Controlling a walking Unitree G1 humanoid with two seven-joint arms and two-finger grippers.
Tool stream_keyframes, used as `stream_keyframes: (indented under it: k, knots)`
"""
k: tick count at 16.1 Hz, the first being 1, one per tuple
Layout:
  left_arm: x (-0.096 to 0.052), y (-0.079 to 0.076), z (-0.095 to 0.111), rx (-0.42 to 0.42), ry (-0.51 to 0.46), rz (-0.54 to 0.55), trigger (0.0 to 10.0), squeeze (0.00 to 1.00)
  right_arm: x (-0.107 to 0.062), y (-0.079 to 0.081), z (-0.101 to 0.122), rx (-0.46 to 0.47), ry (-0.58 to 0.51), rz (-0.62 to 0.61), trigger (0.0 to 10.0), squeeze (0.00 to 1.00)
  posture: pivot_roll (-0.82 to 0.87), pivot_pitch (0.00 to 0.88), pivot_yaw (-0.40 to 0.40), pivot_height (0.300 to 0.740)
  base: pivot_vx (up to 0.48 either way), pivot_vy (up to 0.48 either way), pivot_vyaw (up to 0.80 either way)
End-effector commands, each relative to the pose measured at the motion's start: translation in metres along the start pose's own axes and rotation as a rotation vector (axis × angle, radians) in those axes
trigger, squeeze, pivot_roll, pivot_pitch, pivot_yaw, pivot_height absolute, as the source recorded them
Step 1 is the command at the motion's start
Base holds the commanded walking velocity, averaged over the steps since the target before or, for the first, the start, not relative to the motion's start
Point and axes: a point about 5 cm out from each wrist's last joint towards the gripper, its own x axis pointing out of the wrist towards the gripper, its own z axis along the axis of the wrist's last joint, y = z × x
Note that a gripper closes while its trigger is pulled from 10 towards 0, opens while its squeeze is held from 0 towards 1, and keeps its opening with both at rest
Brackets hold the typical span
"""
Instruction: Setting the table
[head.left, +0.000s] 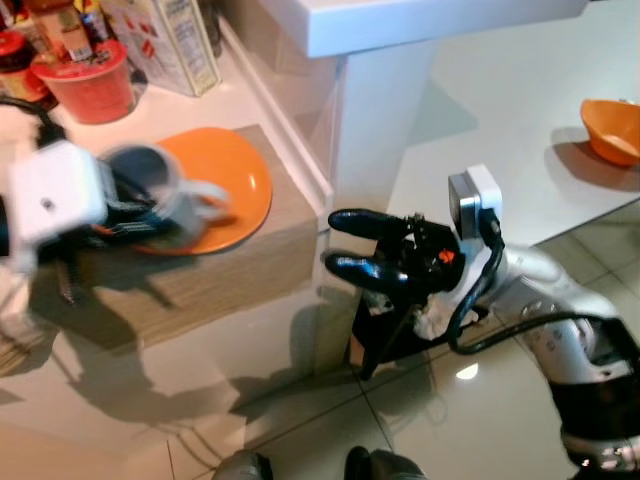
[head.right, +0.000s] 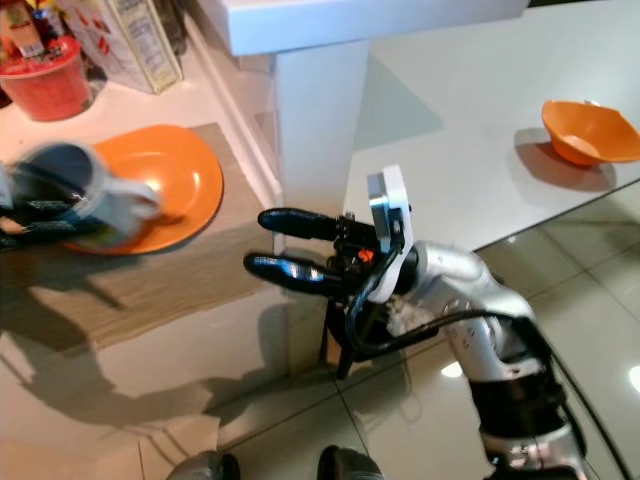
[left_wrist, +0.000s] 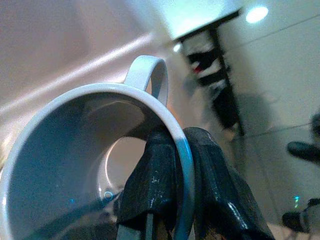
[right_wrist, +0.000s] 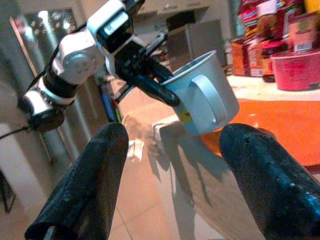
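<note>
I should grab the mug by its handle (head.left: 205, 200) (right_wrist: 210, 99) with my right gripper next, so I can carry the mug over to set the table.
A grey-blue mug (head.left: 165, 195) hangs tilted above the near edge of an orange plate (head.left: 235, 180), which lies on a woven placemat (head.left: 215, 265). My left gripper (left_wrist: 182, 165) is shut on the mug's rim, one finger inside and one outside, and the mug's handle (left_wrist: 147, 75) points away from the fingers. My right gripper (head.left: 345, 245) is open and holds nothing, out past the counter's edge, fingers pointing toward the mug (right_wrist: 202, 95). An orange bowl (head.left: 610, 130) sits on the white table (head.left: 480, 130) at the far right.
A red tub (head.left: 90, 80), jars and a carton (head.left: 170, 40) crowd the counter's back left. A white ledge (head.left: 400, 20) and pillar stand between counter and table. Glossy tiled floor (head.left: 420, 420) lies below, with my feet near the bottom edge.
</note>
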Motion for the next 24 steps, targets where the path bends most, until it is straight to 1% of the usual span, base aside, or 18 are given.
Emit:
stream_keyframes:
  k: [1, 3, 4, 5, 6, 8, 9, 10, 12, 13, 15, 16, 17, 21, 24]
  knots:
    - [0.011, -0.01, 0.013, 0.018, -0.063, -0.08, 10.0, 0.0, 0.004, -0.002, 0.0, -0.031, 0.062, 0.027, 10.0, 1.0, -0.05, 0.093, -0.03, 0.74, 0.0, 0.0, 0.0]
    - [0.021, -0.017, 0.019, 0.033, -0.093, -0.127, 10.0, 0.0, 0.01, -0.005, 0.0, -0.089, 0.099, 0.014, 10.0, 1.0, -0.05, 0.092, -0.028, 0.74, 0.0, 0.0, 0.0]
    - [0.033, -0.025, 0.027, 0.04, -0.125, -0.183, 10.0, 0.0, 0.02, -0.004, 0.002, -0.108, 0.118, 0.032, 10.0, 0.0, -0.05, 0.09, -0.025, 0.74, 0.0, 0.0, 0.0]
    - [0.038, -0.029, 0.03, 0.041, -0.137, -0.209, 10.0, 0.0, 0.025, -0.003, 0.003, -0.114, 0.122, 0.044, 10.0, 0.0, -0.05, 0.089, -0.022, 0.74, 0.0, 0.0, 0.0]
    - [0.045, -0.034, 0.034, 0.048, -0.15, -0.245, 10.0, 0.0, 0.033, -0.004, 0.005, -0.149, 0.144, 0.039, 10.0, 0.0, -0.05, 0.089, -0.02, 0.74, 0.0, 0.0, 0.0]
    - [0.048, -0.036, 0.036, 0.048, -0.158, -0.259, 10.0, 0.0, 0.037, -0.004, 0.005, -0.173, 0.157, 0.034, 10.0, 0.0, -0.05, 0.091, -0.019, 0.74, 0.0, 0.0, 0.0]
    - [0.051, -0.037, 0.039, 0.052, -0.161, -0.263, 10.0, 0.0, 0.041, -0.006, 0.004, -0.198, 0.191, 0.011, 3.2, 0.0, -0.05, 0.091, -0.018, 0.74, 0.0, 0.0, 0.0]
    - [0.052, -0.036, 0.04, 0.057, -0.161, -0.263, 10.0, 0.0, 0.042, -0.008, 0.002, -0.219, 0.221, -0.015, 0.0, 0.0, -0.05, 0.093, -0.016, 0.74, 0.0, 0.0, 0.0]
    - [0.052, -0.036, 0.041, 0.058, -0.162, -0.263, 10.0, 0.0, 0.042, -0.009, 0.002, -0.221, 0.226, -0.022, 0.0, 0.0, -0.05, 0.093, -0.016, 0.74, 0.0, 0.0, 0.0]
    - [0.054, -0.035, 0.043, 0.062, -0.159, -0.259, 10.0, 0.0, 0.041, -0.01, -0.001, -0.248, 0.282, -0.036, 0.0, 0.0, -0.05, 0.094, -0.014, 0.74, 0.0, 0.0, 0.0]
    - [0.054, -0.035, 0.043, 0.062, -0.159, -0.259, 10.0, 0.0, 0.041, -0.01, -0.001, -0.248, 0.282, -0.036, 0.0, 0.0, -0.05, 0.094, -0.014, 0.74, 0.0, 0.0, 0.0]
    - [0.055, -0.033, 0.043, 0.066, -0.146, -0.255, 10.0, 0.0, 0.038, -0.01, -0.003, -0.267, 0.323, -0.045, 0.0, 0.0, -0.06, 0.094, -0.012, 0.74, 0.0, 0.0, 0.0]
    - [0.056, -0.033, 0.043, 0.067, -0.139, -0.253, 10.0, 0.0, 0.037, -0.009, -0.003, -0.271, 0.331, -0.048, 0.0, 0.0, -0.06, 0.094, -0.012, 0.74, 0.0, 0.0, 0.0]
    - [0.058, -0.029, 0.039, 0.076, -0.102, -0.241, 10.0, 0.0, 0.029, -0.004, -0.003, -0.269, 0.38, -0.011, 0.0, 0.0, -0.06, 0.09, -0.008, 0.74, 0.0, 0.0, 0.0]
    - [0.059, -0.027, 0.037, 0.087, -0.084, -0.233, 10.0, 0.0, 0.026, -0.007, -0.004, -0.273, 0.404, -0.033, 0.0, 0.0, -0.06, 0.089, -0.009, 0.74, 0.0, 0.0, 0.0]
